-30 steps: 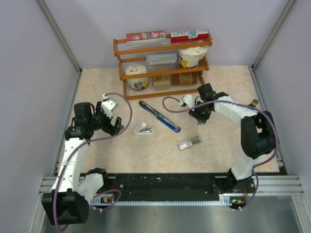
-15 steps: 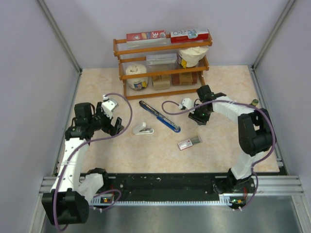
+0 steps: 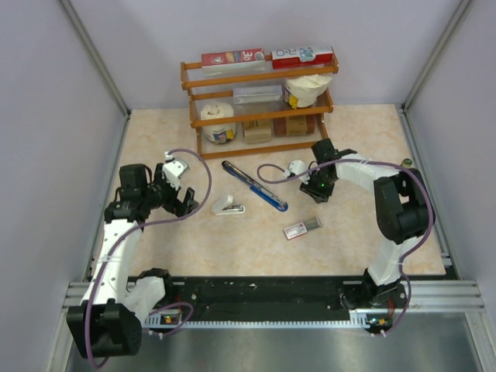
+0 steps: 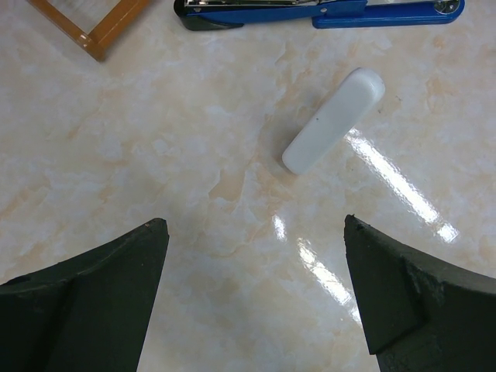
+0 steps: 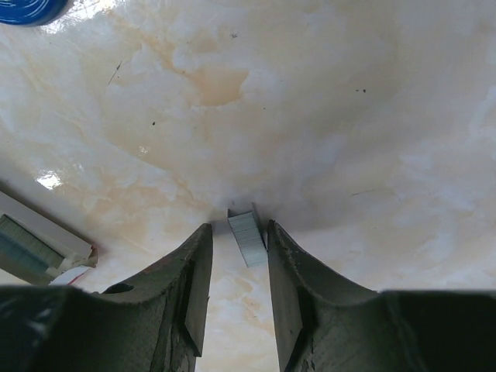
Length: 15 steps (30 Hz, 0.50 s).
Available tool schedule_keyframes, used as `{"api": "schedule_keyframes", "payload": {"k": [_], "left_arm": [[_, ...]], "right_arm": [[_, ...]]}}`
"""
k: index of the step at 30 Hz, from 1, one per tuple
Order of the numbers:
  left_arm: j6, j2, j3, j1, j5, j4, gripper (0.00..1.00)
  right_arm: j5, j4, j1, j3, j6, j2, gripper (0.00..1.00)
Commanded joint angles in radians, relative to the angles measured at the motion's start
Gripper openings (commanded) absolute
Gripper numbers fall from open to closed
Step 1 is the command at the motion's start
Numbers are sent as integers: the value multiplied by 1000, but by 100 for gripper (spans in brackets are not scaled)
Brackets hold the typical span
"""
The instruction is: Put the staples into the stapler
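I can close my right gripper on the grey staple strip now, because both fingers reach down to the table along the strip's long sides.
A short grey staple strip [image 5: 246, 237] lies on the table between the narrowly parted fingers of my right gripper [image 5: 236, 226], touching the right finger, with a gap on the left. The red-and-white staple box [image 3: 302, 227] lies slid open, just in front of that gripper [image 3: 319, 191]; its tray of staples shows in the right wrist view [image 5: 35, 239]. A small white stapler [image 3: 227, 206] and a long blue stapler [image 3: 254, 186] lie mid-table. My left gripper [image 3: 183, 203] hovers wide open and empty left of the white stapler [image 4: 333, 120]; its jaws [image 4: 254, 223] frame bare table.
A wooden rack [image 3: 256, 75] with boxes, a roll and jars stands at the back centre; its corner shows in the left wrist view [image 4: 93, 31]. The blue stapler [image 4: 318, 12] lies beyond the white one. A small dark object [image 3: 404, 163] sits at the right edge.
My right gripper has shifted slightly left and lower, its arm folding in towards the table. The left arm and the staplers have not moved.
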Motion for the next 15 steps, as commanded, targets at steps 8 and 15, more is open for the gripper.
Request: {"api": "schedule_keyframes", "payload": {"k": [8,15], "left_arm": [[2,13,-4,6,25,34,99],[5,13,-6,6,31,34,99]], "right_arm": [[-32,11,-13,29,3,6,23],[-35,11,-14,38,20,6,11]]}}
